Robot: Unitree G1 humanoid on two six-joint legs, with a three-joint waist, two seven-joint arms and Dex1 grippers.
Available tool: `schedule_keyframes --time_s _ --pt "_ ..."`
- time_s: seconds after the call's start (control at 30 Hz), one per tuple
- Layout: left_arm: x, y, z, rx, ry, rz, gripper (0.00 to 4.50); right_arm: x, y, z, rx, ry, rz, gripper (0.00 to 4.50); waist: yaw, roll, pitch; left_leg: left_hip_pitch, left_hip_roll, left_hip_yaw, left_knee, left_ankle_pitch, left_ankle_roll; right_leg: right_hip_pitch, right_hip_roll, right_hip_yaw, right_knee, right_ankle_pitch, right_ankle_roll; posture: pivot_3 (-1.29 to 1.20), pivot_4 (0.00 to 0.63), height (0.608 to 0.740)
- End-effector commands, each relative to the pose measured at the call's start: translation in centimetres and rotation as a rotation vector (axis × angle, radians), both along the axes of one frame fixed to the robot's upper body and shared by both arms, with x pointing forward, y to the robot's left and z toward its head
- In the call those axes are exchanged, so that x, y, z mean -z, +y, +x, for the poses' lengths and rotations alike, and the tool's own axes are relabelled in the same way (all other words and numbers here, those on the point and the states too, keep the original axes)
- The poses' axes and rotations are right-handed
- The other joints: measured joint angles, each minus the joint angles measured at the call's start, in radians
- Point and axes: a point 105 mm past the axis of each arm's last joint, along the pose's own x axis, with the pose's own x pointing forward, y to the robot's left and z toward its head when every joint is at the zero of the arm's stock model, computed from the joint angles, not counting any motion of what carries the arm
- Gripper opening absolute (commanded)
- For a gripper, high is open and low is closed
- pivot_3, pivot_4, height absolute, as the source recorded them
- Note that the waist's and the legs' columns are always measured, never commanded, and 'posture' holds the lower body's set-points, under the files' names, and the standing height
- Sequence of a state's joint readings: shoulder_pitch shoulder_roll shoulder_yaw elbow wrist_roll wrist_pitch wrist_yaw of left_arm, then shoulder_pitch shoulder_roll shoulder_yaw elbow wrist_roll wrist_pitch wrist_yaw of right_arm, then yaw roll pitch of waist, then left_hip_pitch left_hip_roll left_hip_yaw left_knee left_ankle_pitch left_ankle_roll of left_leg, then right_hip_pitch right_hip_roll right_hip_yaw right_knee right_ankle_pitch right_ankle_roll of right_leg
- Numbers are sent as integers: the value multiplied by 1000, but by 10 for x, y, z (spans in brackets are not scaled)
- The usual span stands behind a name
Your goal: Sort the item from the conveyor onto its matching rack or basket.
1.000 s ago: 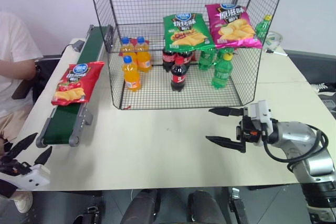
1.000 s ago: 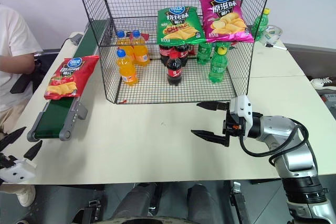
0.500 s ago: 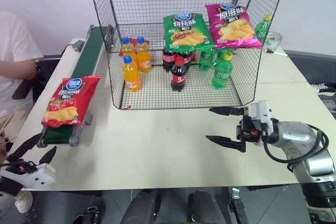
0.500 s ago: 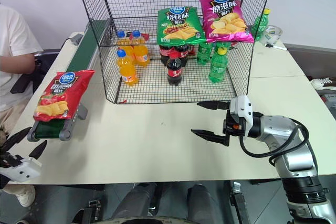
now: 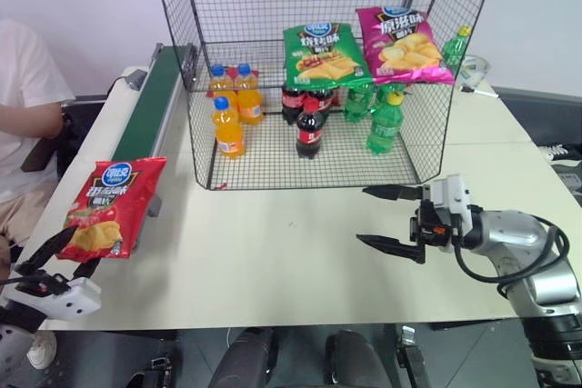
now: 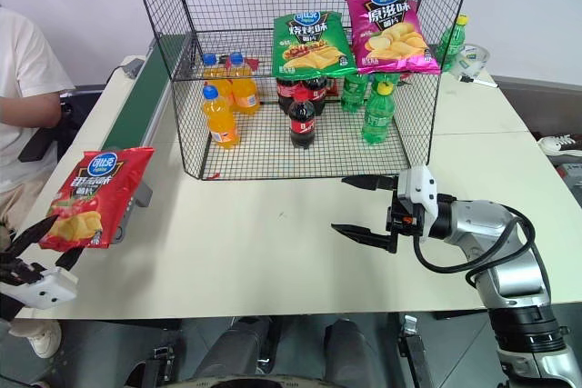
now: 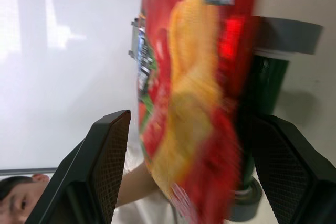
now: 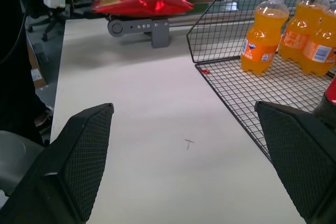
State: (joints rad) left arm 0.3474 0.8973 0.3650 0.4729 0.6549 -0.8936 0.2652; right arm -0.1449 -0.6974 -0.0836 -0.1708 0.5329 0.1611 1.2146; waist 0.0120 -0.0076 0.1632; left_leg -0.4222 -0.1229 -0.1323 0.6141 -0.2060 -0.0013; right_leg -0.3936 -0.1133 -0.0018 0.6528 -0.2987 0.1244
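I should close my left gripper now, and it would hold the red crisp bag's lower end (image 5: 100, 241) (image 7: 197, 182), because that end reaches back past my fingers on either side.
The item, a red crisp bag (image 5: 111, 206), hangs tilted over the near end of the dark green conveyor (image 5: 150, 97). Its lower end lies between the spread fingers of my left gripper (image 6: 56, 241), which is open just below the belt's end. The left wrist view shows the bag (image 7: 194, 77) between the wide-apart jaws of that gripper (image 7: 191, 116); whether it touches a finger I cannot tell. My right gripper (image 5: 391, 218) is open above the table at the right, pointing left, and holds nothing. The black wire rack (image 5: 414, 147) stands behind it.
On the rack's tiers lie a green crisp bag (image 5: 323, 54) and a magenta crisp bag (image 5: 400, 43), with orange (image 5: 227, 129), cola (image 5: 309, 131) and green bottles (image 5: 386, 124) below. A person in a white shirt (image 5: 23, 88) sits at the left.
The red bag has ridden down the belt to its near end and now tips over it between my left gripper's fingers. Both arms have kept almost still.
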Motion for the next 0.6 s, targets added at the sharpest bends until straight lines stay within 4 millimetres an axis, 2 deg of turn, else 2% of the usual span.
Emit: schedule_keyframes --time_s 0.03,0.17,0.2,0.27,0.4,0.47,0.6 --pt "-10 -1 4 14 -34 5 3561 -7 -2 0 4 -40 6 4500 0 0 0 0 0 0 0 0 0 0 0 0 0 0 0 0 150 740" --pt "-11 -4 6 22 -47 -3 3561 -7 -3 0 10 -41 3 4500 0 0 0 0 0 0 0 0 0 0 0 0 1 0 0 0 150 740" --pt "-11 -5 7 26 -50 -6 3324 -7 -4 0 11 -41 2 4500 0 0 0 0 0 0 0 0 0 0 0 0 1 0 0 0 150 740" --pt "-12 -7 9 31 -52 -8 2701 -6 -4 0 12 -41 2 4500 0 0 0 0 0 0 0 0 0 0 0 0 1 0 0 0 150 740" --pt "-11 -10 11 39 -60 -15 707 -7 -4 1 15 -43 0 4500 0 0 0 1 0 0 0 0 0 0 0 0 1 0 0 0 150 740" --pt "-13 -11 11 41 -67 -20 17 -7 -4 2 17 -45 -1 4500 0 0 0 1 0 0 0 0 0 0 0 0 1 0 0 0 150 740" --pt "-21 -14 11 55 -98 -25 17 -7 -5 3 21 -49 -2 4500 0 0 0 1 0 0 0 0 0 0 0 0 1 0 0 0 150 740"
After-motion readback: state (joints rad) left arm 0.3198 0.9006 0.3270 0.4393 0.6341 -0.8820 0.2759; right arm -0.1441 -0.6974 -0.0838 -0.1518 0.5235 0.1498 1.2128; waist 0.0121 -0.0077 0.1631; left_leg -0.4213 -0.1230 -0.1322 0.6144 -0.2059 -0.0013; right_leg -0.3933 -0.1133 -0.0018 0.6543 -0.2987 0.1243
